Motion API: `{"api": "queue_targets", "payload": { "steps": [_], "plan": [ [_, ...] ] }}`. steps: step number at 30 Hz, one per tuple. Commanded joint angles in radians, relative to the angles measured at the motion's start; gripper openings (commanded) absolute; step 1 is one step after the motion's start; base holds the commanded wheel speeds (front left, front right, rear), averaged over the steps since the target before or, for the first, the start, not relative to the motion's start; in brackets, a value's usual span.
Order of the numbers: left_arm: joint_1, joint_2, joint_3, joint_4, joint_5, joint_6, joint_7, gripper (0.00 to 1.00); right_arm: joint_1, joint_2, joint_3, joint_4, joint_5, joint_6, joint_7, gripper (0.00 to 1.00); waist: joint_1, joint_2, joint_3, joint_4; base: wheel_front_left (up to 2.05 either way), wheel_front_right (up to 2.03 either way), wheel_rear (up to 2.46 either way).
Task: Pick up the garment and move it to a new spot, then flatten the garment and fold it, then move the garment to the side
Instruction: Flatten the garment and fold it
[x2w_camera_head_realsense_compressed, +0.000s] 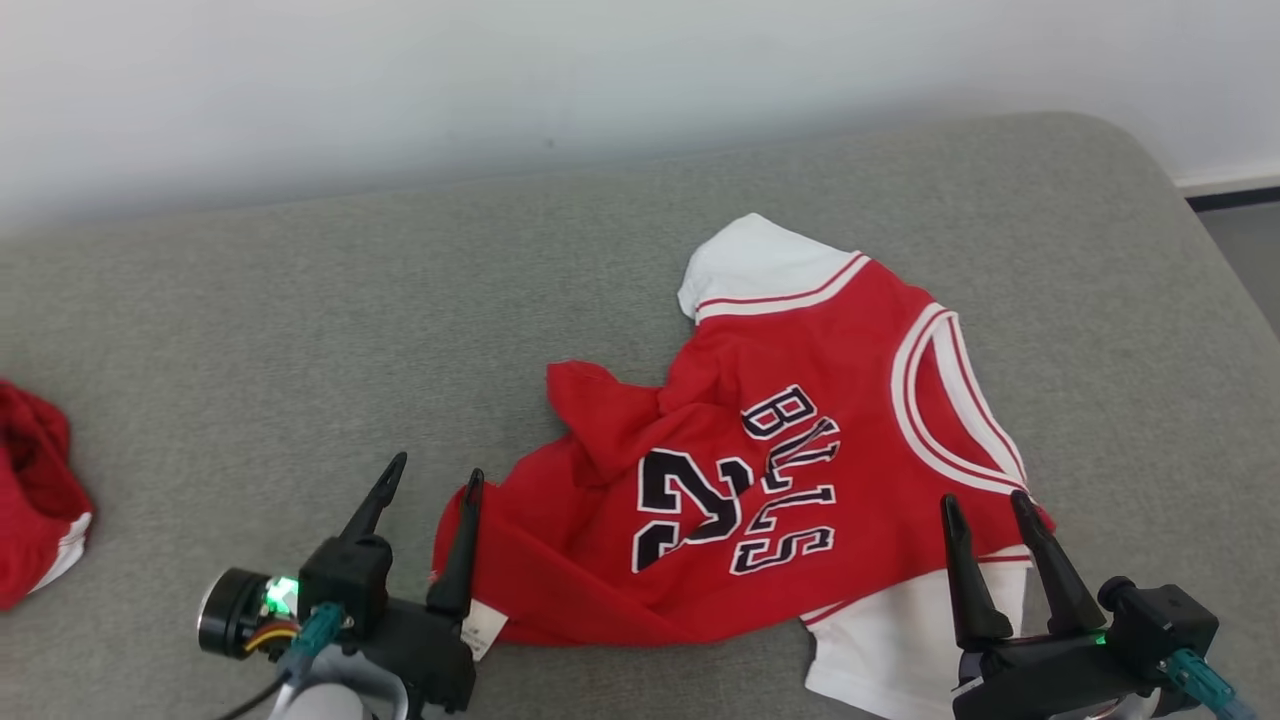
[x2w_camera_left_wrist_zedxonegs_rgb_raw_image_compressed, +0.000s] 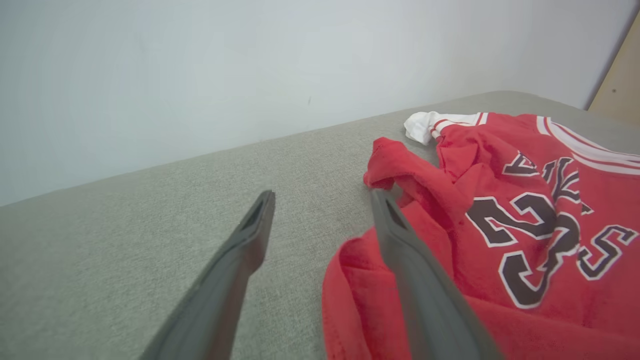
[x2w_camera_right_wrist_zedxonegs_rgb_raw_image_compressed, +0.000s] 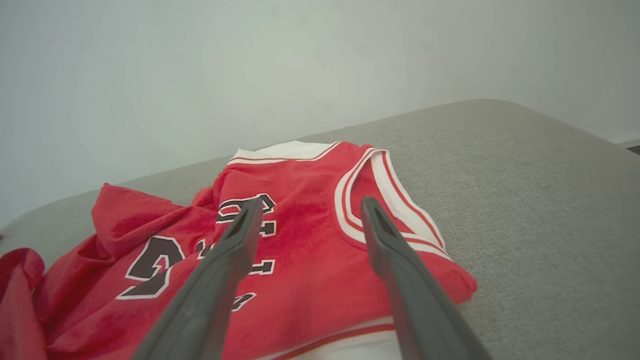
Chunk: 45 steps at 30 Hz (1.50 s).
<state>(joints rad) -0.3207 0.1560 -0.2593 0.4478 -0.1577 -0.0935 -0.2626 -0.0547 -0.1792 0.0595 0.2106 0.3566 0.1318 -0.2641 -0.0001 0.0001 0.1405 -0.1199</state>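
I should next grab the jersey's hem corner (x2w_camera_head_realsense_compressed: 497, 634) with my left gripper. Then I can flatten the jersey with its lettered front spread smooth.
The garment (x2w_camera_head_realsense_compressed: 790, 470) is a red basketball jersey with white sleeves, white neck trim and black lettering, lying crumpled on the grey cushion (x2w_camera_head_realsense_compressed: 300, 330); it also appears as the garment (x2w_camera_left_wrist_zedxonegs_rgb_raw_image_compressed: 525, 235) and the garment (x2w_camera_right_wrist_zedxonegs_rgb_raw_image_compressed: 300, 255). My left gripper (x2w_camera_head_realsense_compressed: 436, 477) stands open at the jersey's left hem, one finger over the red edge, holding nothing. In the left wrist view the left gripper (x2w_camera_left_wrist_zedxonegs_rgb_raw_image_compressed: 324, 197) spreads wide above the cushion. My right gripper (x2w_camera_head_realsense_compressed: 982, 505) is open over the jersey's lower right corner, and as the right gripper (x2w_camera_right_wrist_zedxonegs_rgb_raw_image_compressed: 310, 204) it hangs above the neck trim.
A second red cloth with white trim (x2w_camera_head_realsense_compressed: 35, 500) lies at the cushion's far left edge. A pale wall (x2w_camera_head_realsense_compressed: 500, 80) runs behind the cushion. The cushion's right edge drops to a grey floor (x2w_camera_head_realsense_compressed: 1250, 250).
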Motion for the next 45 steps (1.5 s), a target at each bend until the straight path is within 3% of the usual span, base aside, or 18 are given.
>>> {"api": "queue_targets", "payload": {
  "steps": [1, 6, 13, 30, 31, 33, 35, 38, 39, 45],
  "plan": [
    [0.036, -0.007, 0.004, -0.032, 0.011, 0.010, -0.003, 1.00, 0.012, 0.004, 0.000, -0.005, 0.001, -0.002, 0.000, 1.00, 0.0001, -0.0001, -0.010, 0.023, 0.00, 0.00, 0.00],
    [0.152, -0.009, 0.003, -0.127, 0.027, 0.030, -0.003, 1.00, 0.024, 0.009, -0.008, -0.016, -0.001, -0.002, 0.000, 1.00, 0.0001, -0.0001, -0.014, 0.051, 0.00, 0.00, 0.00],
    [0.214, -0.012, -0.013, -0.105, 0.029, 0.024, -0.003, 1.00, 0.025, 0.008, -0.003, -0.013, -0.004, -0.002, 0.000, 1.00, 0.0001, -0.0001, -0.021, 0.056, 0.00, 0.00, 0.00],
    [0.123, -0.014, -0.010, 0.050, 0.058, 0.051, -0.003, 1.00, 0.014, -0.004, 0.006, -0.020, 0.002, -0.002, 0.000, 1.00, 0.0001, -0.0001, -0.007, -0.014, 0.00, 0.00, 0.00],
    [0.119, -0.014, -0.005, 0.061, 0.052, 0.055, -0.003, 0.91, 0.015, -0.004, 0.002, -0.020, 0.002, -0.002, 0.000, 1.00, 0.0001, -0.0001, -0.005, -0.016, 0.00, 0.00, 0.00],
    [0.112, -0.007, -0.008, 0.086, 0.058, 0.053, -0.003, 0.53, 0.017, -0.002, 0.000, -0.022, 0.002, -0.002, 0.000, 1.00, 0.0001, -0.0001, -0.004, -0.018, 0.00, 0.00, 0.00],
    [0.106, -0.005, -0.007, 0.100, 0.060, 0.056, -0.003, 0.30, 0.019, 0.000, -0.001, -0.023, 0.001, -0.002, 0.000, 1.00, 0.0001, -0.0001, -0.003, -0.019, 0.00, 0.00, 0.00],
    [0.104, -0.002, -0.001, 0.083, 0.073, 0.078, -0.003, 0.12, 0.023, 0.005, -0.004, -0.024, -0.001, -0.002, 0.000, 1.00, 0.0001, -0.0001, -0.006, -0.017, 0.00, 0.00, 0.00],
    [0.110, -0.002, 0.001, 0.073, 0.076, 0.085, -0.003, 0.00, 0.024, 0.007, -0.007, -0.025, -0.003, -0.002, 0.000, 1.00, 0.0001, -0.0001, -0.008, -0.014, 0.00, 0.00, 0.00],
    [0.155, -0.012, 0.026, 0.033, 0.040, 0.081, -0.003, 0.00, 0.036, 0.012, -0.014, -0.027, -0.008, -0.002, 0.000, 1.00, 0.0001, -0.0001, -0.019, 0.014, 0.00, 0.00, 0.00]
  ]
}}
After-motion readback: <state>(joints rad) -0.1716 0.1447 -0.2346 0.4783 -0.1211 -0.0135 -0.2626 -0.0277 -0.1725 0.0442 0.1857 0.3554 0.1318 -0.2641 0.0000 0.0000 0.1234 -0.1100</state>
